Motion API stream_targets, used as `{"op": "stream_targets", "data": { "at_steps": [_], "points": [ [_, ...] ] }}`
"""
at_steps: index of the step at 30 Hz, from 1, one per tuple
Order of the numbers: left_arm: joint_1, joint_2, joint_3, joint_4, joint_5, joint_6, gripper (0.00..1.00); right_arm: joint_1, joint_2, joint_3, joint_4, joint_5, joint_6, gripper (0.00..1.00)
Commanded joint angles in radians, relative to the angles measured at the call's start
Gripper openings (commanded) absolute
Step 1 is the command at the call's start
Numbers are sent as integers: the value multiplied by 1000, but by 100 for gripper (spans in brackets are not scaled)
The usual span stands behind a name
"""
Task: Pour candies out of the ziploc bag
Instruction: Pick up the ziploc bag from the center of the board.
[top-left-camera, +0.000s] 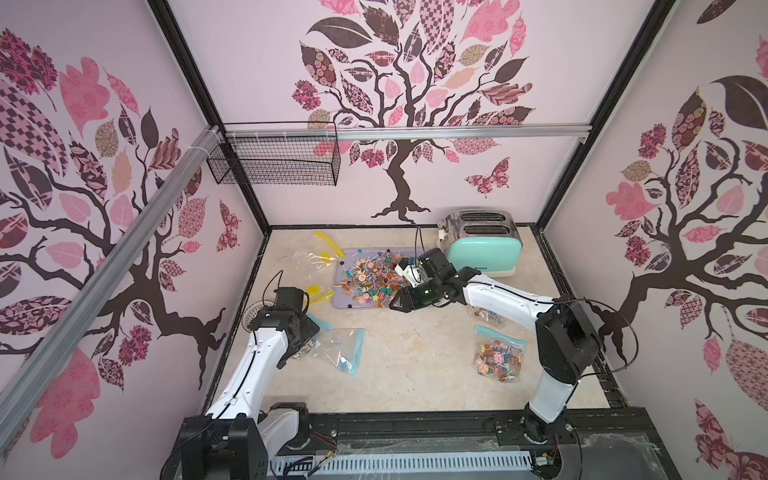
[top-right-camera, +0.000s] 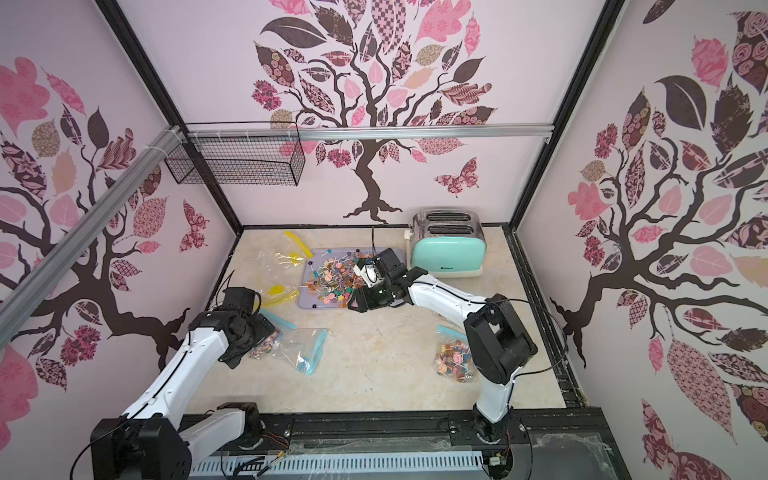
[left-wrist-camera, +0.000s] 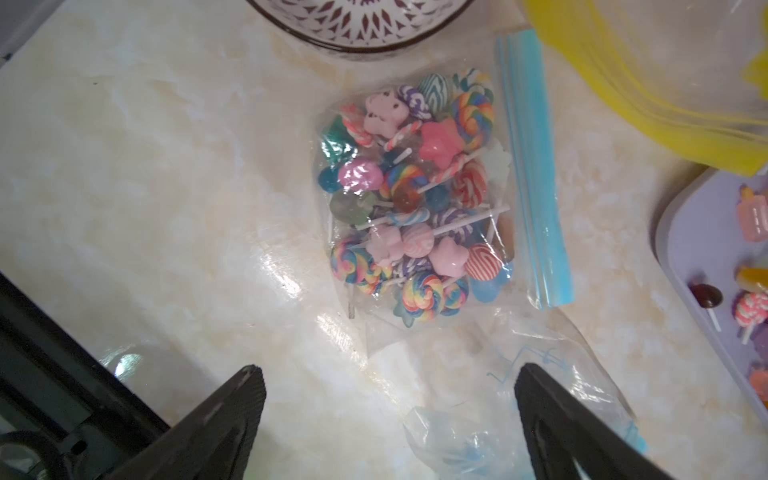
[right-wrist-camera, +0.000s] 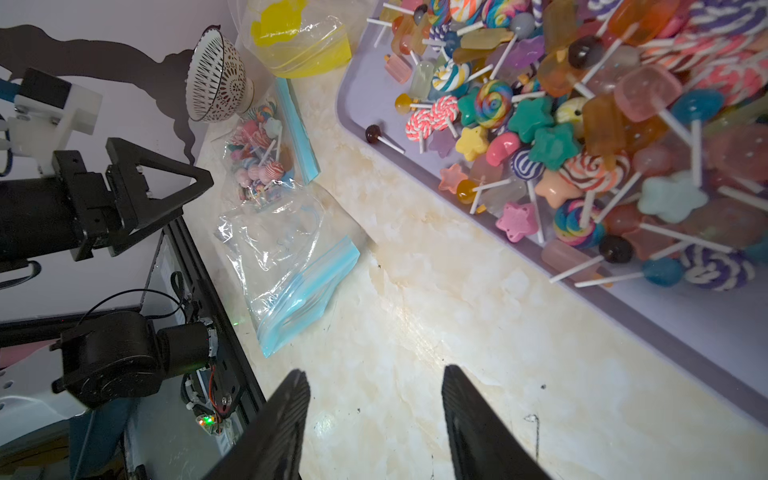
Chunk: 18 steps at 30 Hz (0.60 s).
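The left gripper needs to pinch the ziploc bag by its clear side edge near the robot next, so the bag's blue zip stays free for pouring.
A clear ziploc bag (left-wrist-camera: 415, 195) with a blue zip strip lies flat on the marble table, full of candies (left-wrist-camera: 436, 145) on white sticks. My left gripper (left-wrist-camera: 390, 370) hovers just over it, open, holding nothing; in both top views the gripper (top-left-camera: 309, 332) (top-right-camera: 266, 332) covers part of the bag. A lavender tray (top-left-camera: 340, 286) further back holds a big heap of candies (top-left-camera: 374, 278). My right gripper (right-wrist-camera: 376, 372) is open and empty above bare table, at the tray's near right corner (top-left-camera: 392, 306).
An empty blue-zip bag (top-left-camera: 343, 349) lies beside the full one. Two yellow-zip bags (top-left-camera: 318, 253) (top-left-camera: 320, 295) lie left of the tray. A patterned bowl (right-wrist-camera: 216, 79) stands by the left wall. Another candy-filled bag (top-left-camera: 498, 359) lies at the right, and a mint toaster (top-left-camera: 482, 245) stands at the back right.
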Motion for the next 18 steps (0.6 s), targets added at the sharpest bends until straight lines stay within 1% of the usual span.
{"op": "stream_targets", "data": {
  "at_steps": [1,3,7,11,13,15,17,18],
  "points": [
    [12,32,-19,132,69,36,98,4,12,-15,0,3,-25,56],
    [34,63,-29,164,86,33,98,3,21,-21,4,0,-23,56],
    [99,127,-33,167,82,37,98,3,35,-31,9,6,-23,55],
    [127,157,-59,218,99,47,97,4,48,-27,7,13,-25,55],
    [128,181,-73,253,121,49,93,3,57,-24,6,10,-21,55],
    [129,208,-83,279,139,48,87,3,63,-23,6,10,-19,55],
    [130,228,-92,299,147,46,76,3,66,-24,1,11,-20,55],
    [130,238,-98,309,146,45,68,3,66,-25,-1,14,-19,55]
  ]
}}
